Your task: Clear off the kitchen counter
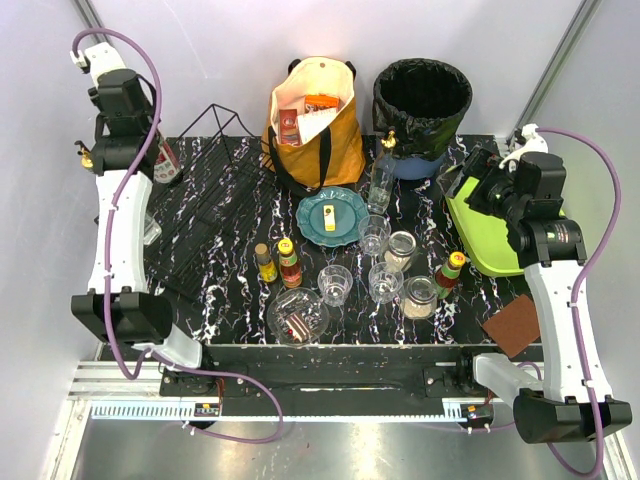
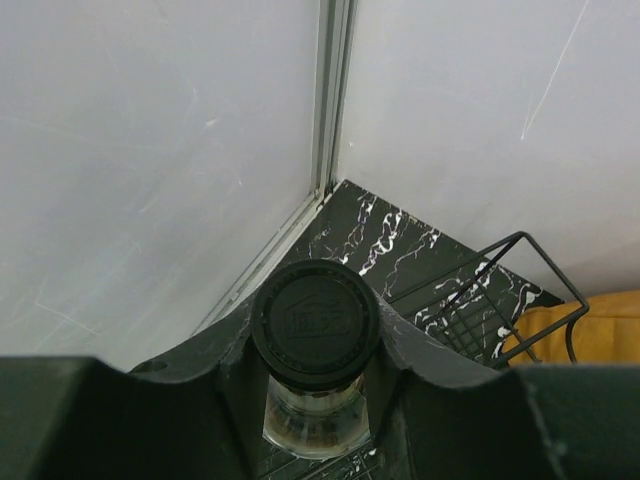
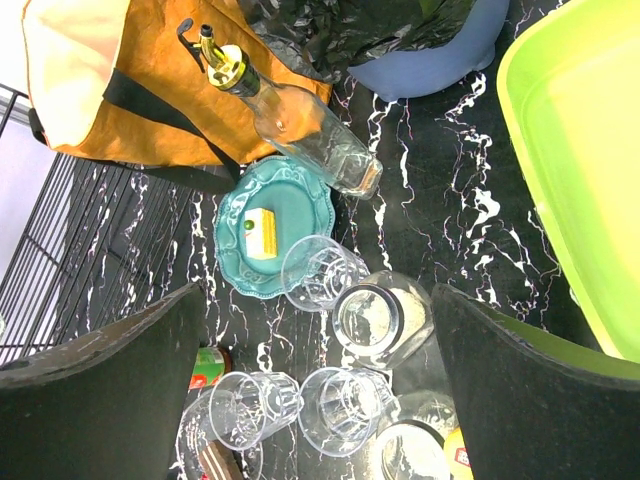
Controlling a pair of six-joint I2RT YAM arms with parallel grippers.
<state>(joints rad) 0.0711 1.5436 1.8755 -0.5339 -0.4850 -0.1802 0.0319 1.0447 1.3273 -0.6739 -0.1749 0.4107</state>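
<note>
The bottle hangs upright above the black wire rack's bars and would fall onto them if I opened now, so my left gripper stays closed on it. I should lower the bottle about 7 cm and move it about 2 cm outward first, then let go.
The kitchen counter (image 1: pixel 230 290) is black with white veins and carries many items. At its far left corner my left gripper (image 1: pixel 157 150) is shut on the neck of a glass bottle (image 1: pixel 166 166) with a red label. In the left wrist view the bottle's black cap (image 2: pixel 315 323) sits between the fingers (image 2: pixel 200 370), with the glass neck (image 2: pixel 312 425) below. My right gripper (image 1: pixel 482 186) hangs open above the counter's right side, beside the lime-green tray (image 1: pixel 490 245). In its own view the fingers (image 3: pixel 100 390) straddle glasses (image 3: pixel 348 408) and a jar (image 3: pixel 372 322) far below.
A black wire rack (image 1: pixel 210 190) lies left. An orange bag (image 1: pixel 312 125) and a black bin (image 1: pixel 422 100) stand at the back. Mid-counter are a teal plate (image 1: pixel 345 228), a tall clear bottle (image 1: pixel 381 180), sauce bottles (image 1: pixel 289 262), jars (image 1: pixel 419 297) and a glass bowl (image 1: pixel 297 316); a brown pad (image 1: pixel 512 325) lies at the front right corner.
</note>
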